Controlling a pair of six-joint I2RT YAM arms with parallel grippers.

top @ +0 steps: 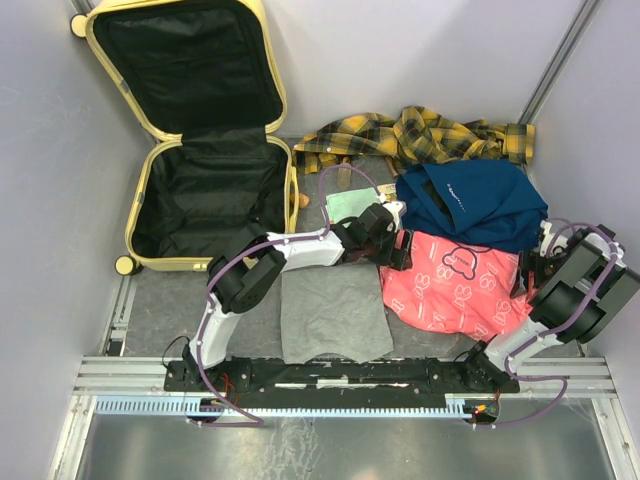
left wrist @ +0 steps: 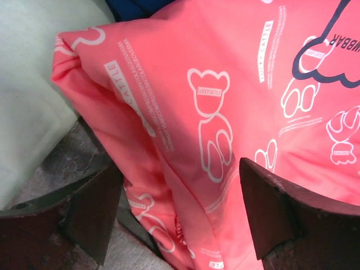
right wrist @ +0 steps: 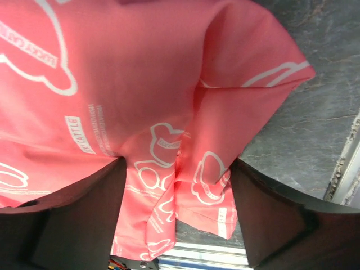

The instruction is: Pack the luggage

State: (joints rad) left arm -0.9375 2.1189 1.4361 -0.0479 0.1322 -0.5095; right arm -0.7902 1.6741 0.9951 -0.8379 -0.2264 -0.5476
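Note:
I would leave the pink garment's corner [right wrist: 183, 179] lying there if I lifted my right gripper now, because its fingers are wide apart around the fabric.
The luggage [top: 160, 215] lies open at the back left, its black-lined lid [top: 185, 60] propped up and nothing showing inside. A coral-pink garment with white bear prints [top: 450, 285] lies at the centre right. My left gripper [top: 397, 245] is at its left edge; in the left wrist view the gripper [left wrist: 180, 216] is open, with the pink garment's folded edge [left wrist: 214, 112] between the jaws. My right gripper [top: 525, 272] is at its right edge; in the right wrist view the gripper [right wrist: 177, 216] is open, with a corner of the pink garment [right wrist: 169, 101] between the jaws.
A folded grey cloth [top: 333, 310] lies at the front centre. A navy garment [top: 470, 200] overlaps the pink one's far side. A pale green cloth [top: 352, 205] lies beside it and a yellow-and-black plaid cloth [top: 420, 135] at the back. Grey walls enclose both sides.

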